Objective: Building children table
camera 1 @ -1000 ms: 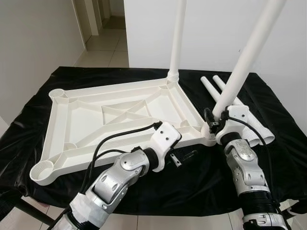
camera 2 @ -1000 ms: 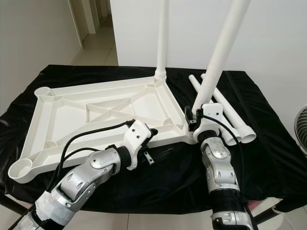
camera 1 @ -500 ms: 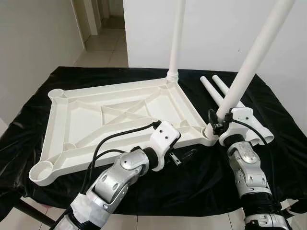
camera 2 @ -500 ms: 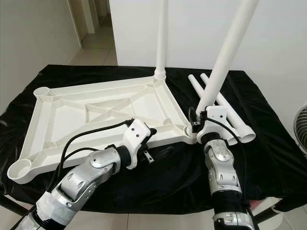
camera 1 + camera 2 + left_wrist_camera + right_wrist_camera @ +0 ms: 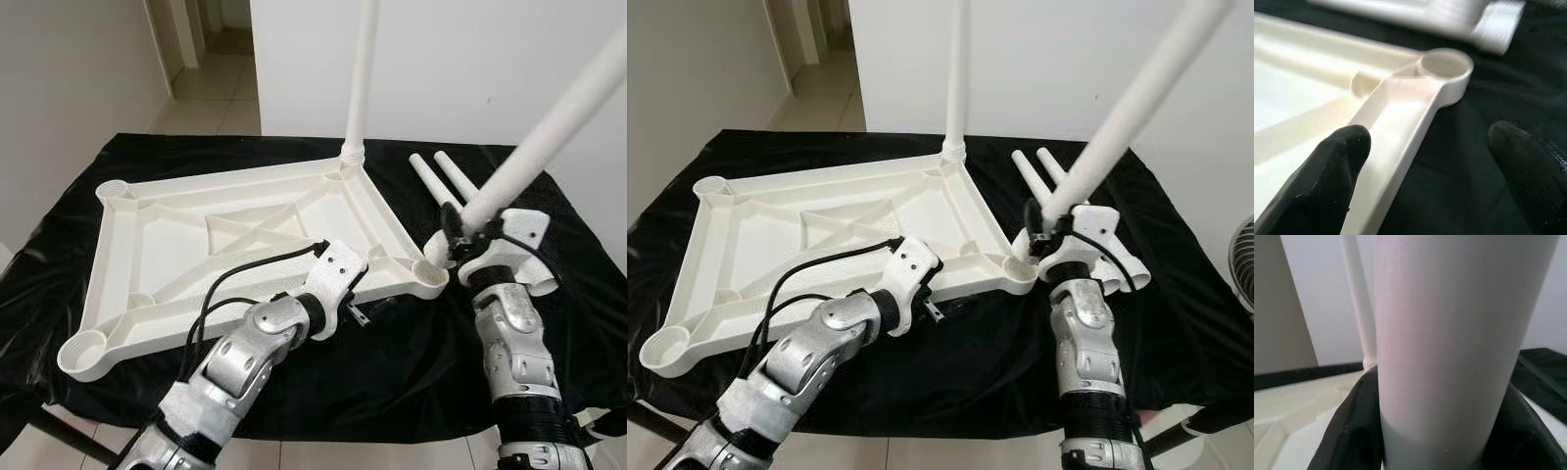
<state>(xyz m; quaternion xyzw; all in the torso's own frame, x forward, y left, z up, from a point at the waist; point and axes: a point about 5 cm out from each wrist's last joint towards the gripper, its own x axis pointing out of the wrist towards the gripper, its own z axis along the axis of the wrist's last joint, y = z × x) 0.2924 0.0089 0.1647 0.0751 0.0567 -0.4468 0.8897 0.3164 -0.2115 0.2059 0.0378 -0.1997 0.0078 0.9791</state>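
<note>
My left gripper next grabs the table top, far wider than the open fingers, by the thin side of its rim beside its empty socket.
A white table top lies upside down on the black cloth. One white leg stands upright in its far right corner. My right gripper is shut on a second white leg, which leans steeply to the right. That leg's lower end sits just above the empty near right corner socket. In the right wrist view the leg sits between the black fingers. My left gripper is open, straddling the top's near rim close to that socket. One finger is over the top, the other over the cloth.
Two spare white legs lie on the cloth behind my right gripper. A white wall stands behind the table and a corridor opens at the far left. A fan stands at the right edge. The table's front edge runs under my arms.
My right gripper has tipped the held leg further to the right and shifted right a little. My left gripper has edged slightly away from the table's front edge.
</note>
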